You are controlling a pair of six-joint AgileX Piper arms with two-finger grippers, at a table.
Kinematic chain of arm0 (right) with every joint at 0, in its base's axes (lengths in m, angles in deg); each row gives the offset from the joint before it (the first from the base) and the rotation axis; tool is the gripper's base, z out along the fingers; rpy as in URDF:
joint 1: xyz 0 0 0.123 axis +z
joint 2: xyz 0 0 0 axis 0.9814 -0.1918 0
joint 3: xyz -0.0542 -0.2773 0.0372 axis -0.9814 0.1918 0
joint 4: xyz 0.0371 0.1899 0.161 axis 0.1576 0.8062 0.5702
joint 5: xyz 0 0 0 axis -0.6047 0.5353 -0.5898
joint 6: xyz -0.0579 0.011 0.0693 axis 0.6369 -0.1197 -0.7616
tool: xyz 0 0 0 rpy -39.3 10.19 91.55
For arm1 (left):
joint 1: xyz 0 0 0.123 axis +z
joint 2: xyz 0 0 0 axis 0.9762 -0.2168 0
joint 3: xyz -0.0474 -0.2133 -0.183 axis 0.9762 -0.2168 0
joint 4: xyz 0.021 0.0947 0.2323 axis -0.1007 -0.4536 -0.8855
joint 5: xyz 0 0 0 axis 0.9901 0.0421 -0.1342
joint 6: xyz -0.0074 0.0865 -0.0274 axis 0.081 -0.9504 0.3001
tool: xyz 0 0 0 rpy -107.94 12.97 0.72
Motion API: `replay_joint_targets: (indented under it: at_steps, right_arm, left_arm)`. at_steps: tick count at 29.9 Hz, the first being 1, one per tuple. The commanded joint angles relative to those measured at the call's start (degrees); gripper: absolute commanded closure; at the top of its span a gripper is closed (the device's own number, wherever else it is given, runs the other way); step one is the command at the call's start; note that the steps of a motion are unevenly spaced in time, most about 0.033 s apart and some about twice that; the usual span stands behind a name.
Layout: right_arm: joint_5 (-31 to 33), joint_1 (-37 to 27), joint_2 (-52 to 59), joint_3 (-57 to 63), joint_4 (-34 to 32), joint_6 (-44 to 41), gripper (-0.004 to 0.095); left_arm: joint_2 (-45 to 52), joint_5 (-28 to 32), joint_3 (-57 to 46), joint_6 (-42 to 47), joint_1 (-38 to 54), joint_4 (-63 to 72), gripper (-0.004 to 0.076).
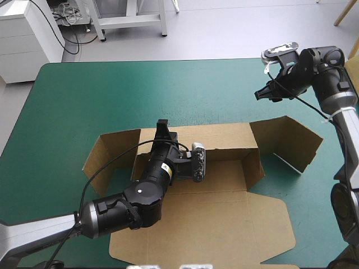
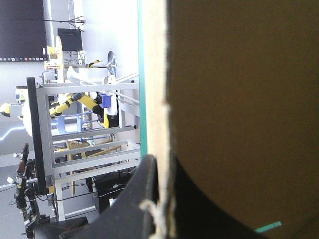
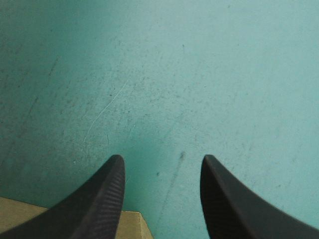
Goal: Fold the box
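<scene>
The side flap needs to be folded in against the box's right side. My right gripper should push that flap (image 1: 303, 127) inward from the outside next, with its fingers open.
The brown box (image 1: 224, 174) lies at the table's middle, its back wall raised and the lid (image 1: 224, 224) flat toward the near edge. A side flap (image 1: 109, 157) leans out at its left end, and another flap (image 1: 289, 140) stands at the right end. My left gripper (image 1: 162, 130) reaches across the box floor and is shut on the top edge of the back wall. In the left wrist view the board (image 2: 239, 99) stands edge-on with one black finger (image 2: 139, 199) on each side of it. My right gripper (image 1: 268, 94) hangs open above the cover beyond the right flap, holding nothing (image 3: 162, 164).
The teal-green cover (image 1: 140, 89) lies bare behind the box as far as the table's far edge. A corner of the brown board (image 3: 20, 214) shows just under my right gripper's fingers.
</scene>
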Motion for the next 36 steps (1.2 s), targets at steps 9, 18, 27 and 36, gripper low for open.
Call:
replay_joint_targets:
  at_steps: [9,18,27,36]
  right_arm:
    - [-5.0,-0.7,1.8,-2.3,0.0,-2.5,0.0462]
    - [-0.3,-0.7,-1.1,-2.3,0.0,-1.3,0.0423]
    - [-0.3,-0.7,2.6,6.3,1.2,1.6,0.0423]
    - [-0.3,-0.7,10.1,15.4,2.9,4.4,0.0424]
  left_arm:
    - [1.1,1.9,0.7,0.8,-0.5,1.1,0.0731]
    - [1.1,1.9,0.7,0.8,-0.5,0.8,0.0731]
    - [1.1,1.9,0.7,0.8,-0.4,-0.1,0.0731]
    - [1.1,1.9,0.7,0.9,-0.4,-0.8,0.0731]
